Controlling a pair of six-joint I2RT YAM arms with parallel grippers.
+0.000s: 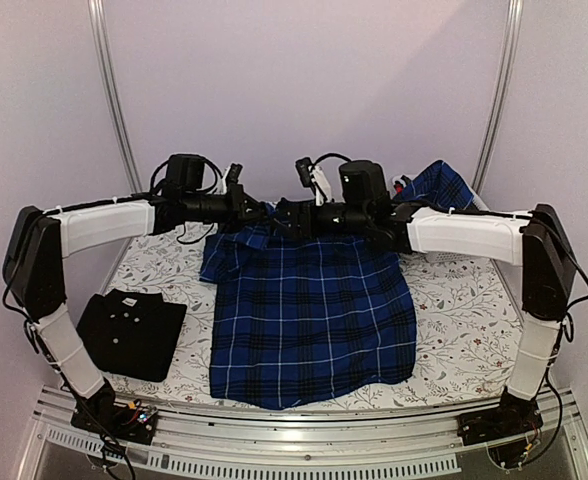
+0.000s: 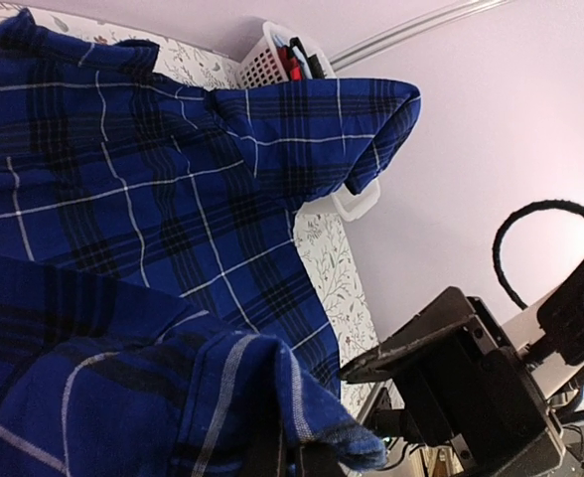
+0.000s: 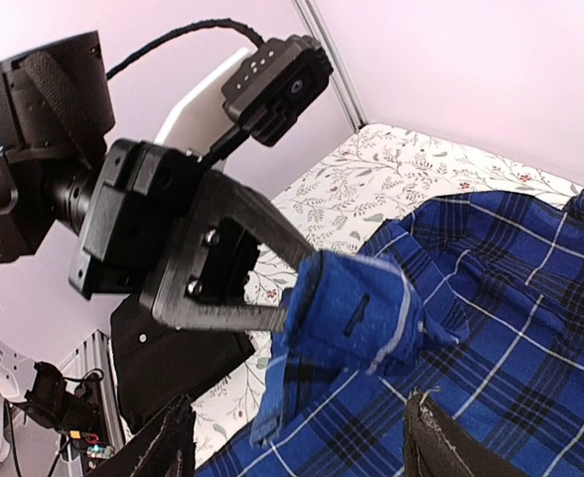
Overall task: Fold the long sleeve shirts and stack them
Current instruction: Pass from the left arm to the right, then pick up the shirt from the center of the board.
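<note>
I will next grab the plaid shirt's cuff at its hanging end (image 1: 271, 211) (image 3: 286, 382) with my right gripper to fold the sleeve across, and that will free my left gripper.
The blue plaid shirt (image 1: 309, 310) lies spread over the middle of the table, one sleeve trailing to the back right over the basket. My left gripper (image 1: 262, 213) hangs above the shirt's far edge and is shut on a cuff (image 3: 357, 313) of the plaid shirt, which folds over its fingertips (image 2: 297, 462). My right gripper (image 3: 297, 447) faces it close by, open, with nothing between its fingers (image 3: 441, 442); the cuff hangs just beyond them. The black shirt (image 1: 132, 330) lies folded at the front left, white buttons showing.
A white lattice basket (image 2: 262, 60) stands at the back right corner, partly under the plaid sleeve. The table has a floral cloth (image 1: 454, 310). Pale walls and metal rails close in the back and sides. Both arms meet over the table's far middle.
</note>
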